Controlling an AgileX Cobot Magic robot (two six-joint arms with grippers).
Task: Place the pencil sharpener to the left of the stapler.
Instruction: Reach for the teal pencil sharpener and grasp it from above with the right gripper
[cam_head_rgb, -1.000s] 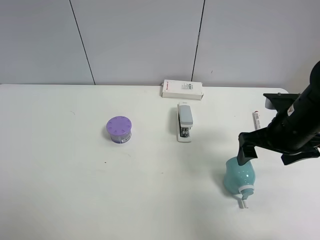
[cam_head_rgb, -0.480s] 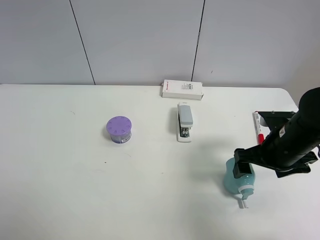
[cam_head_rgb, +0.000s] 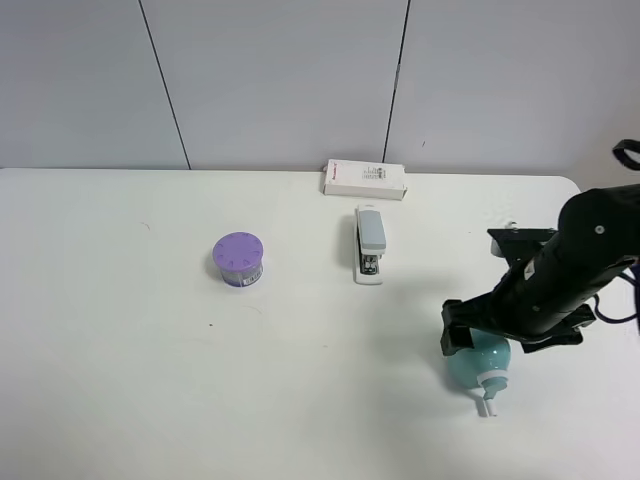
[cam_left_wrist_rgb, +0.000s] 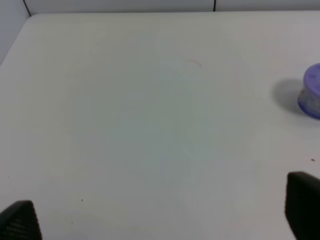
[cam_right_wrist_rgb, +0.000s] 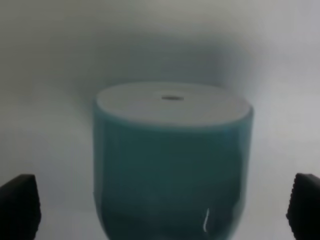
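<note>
The pencil sharpener is between my right gripper's fingers, but they are above its teal body (cam_head_rgb: 484, 360) (cam_right_wrist_rgb: 170, 170) and short of the tabletop, so my gripper needs to lower before it closes.
The teal pencil sharpener (cam_head_rgb: 482, 366) lies at the front right of the table, its white collar and crank pointing toward the front edge. My right gripper (cam_head_rgb: 474, 343) is lowered over it, open, with a black finger on each side of the body. In the right wrist view the sharpener's flat white end and teal side (cam_right_wrist_rgb: 170, 160) fill the space between the two fingertips (cam_right_wrist_rgb: 18, 206), which do not touch it. The grey and white stapler (cam_head_rgb: 369, 243) lies at the back centre, well left of the sharpener. My left gripper (cam_left_wrist_rgb: 160, 217) hangs open over bare table.
A purple round cylinder (cam_head_rgb: 239, 259) stands left of the stapler and also shows in the left wrist view (cam_left_wrist_rgb: 312, 92). A flat white box (cam_head_rgb: 365, 179) lies behind the stapler at the wall. The white table (cam_head_rgb: 150, 380) ends just right of my right arm.
My right arm has come down and moved left, bringing the open gripper from above and beside the sharpener to straddling it. The sharpener has not moved.
</note>
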